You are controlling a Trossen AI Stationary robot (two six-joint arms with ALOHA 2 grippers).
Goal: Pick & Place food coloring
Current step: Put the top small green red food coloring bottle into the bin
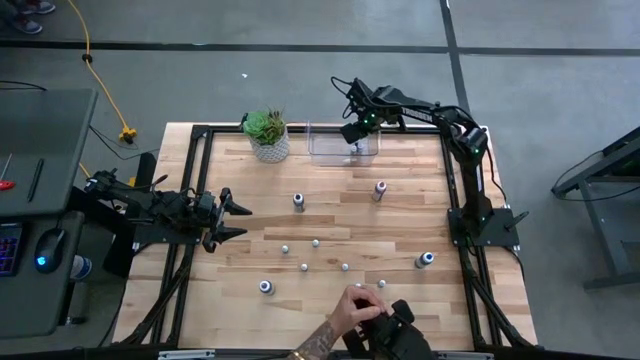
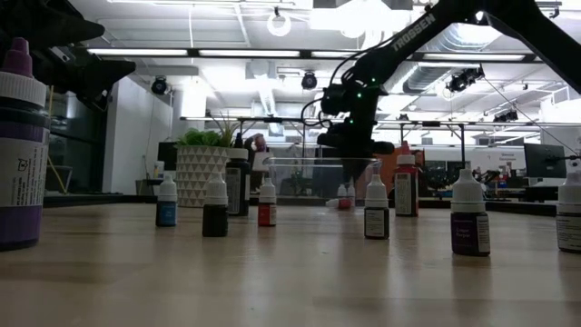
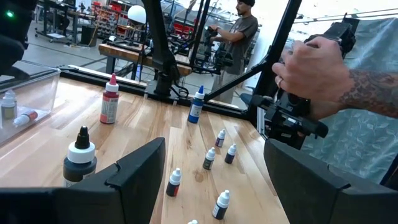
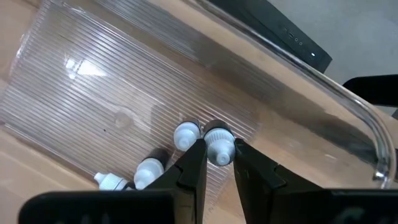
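Observation:
The small bottle (image 4: 219, 144) is held low on the bin's bottom beside its neighbour and would stand, so my right gripper should open.
Several food coloring bottles stand scattered on the wooden table, among them a black-capped one (image 1: 298, 201), a red one (image 1: 379, 190) and a blue one (image 1: 425, 260). At the far edge stands the clear bin (image 1: 343, 152). On its floor are a few small bottles (image 4: 149, 171). My right gripper (image 4: 219, 155) reaches down into the bin, shut on a small white-capped bottle (image 4: 217, 144). My left gripper (image 1: 235, 220) waits open at the table's left side, fingers level and wide apart (image 3: 205, 180). My right gripper pinches the small bottle between its two fingertips, by the white cap (image 4: 217, 149). The fingers come from above, pointing steeply down into the bin. The bottle stands upright in the hold, cap toward the camera. Whether its base rests on the bin floor is hidden.
A potted plant (image 1: 267, 133) stands left of the bin. At the near edge a person's hand (image 1: 362, 305) holds a black device (image 1: 400, 325). Small bottles (image 1: 315, 242) dot the table's middle. People and benches show in the room beyond the table.

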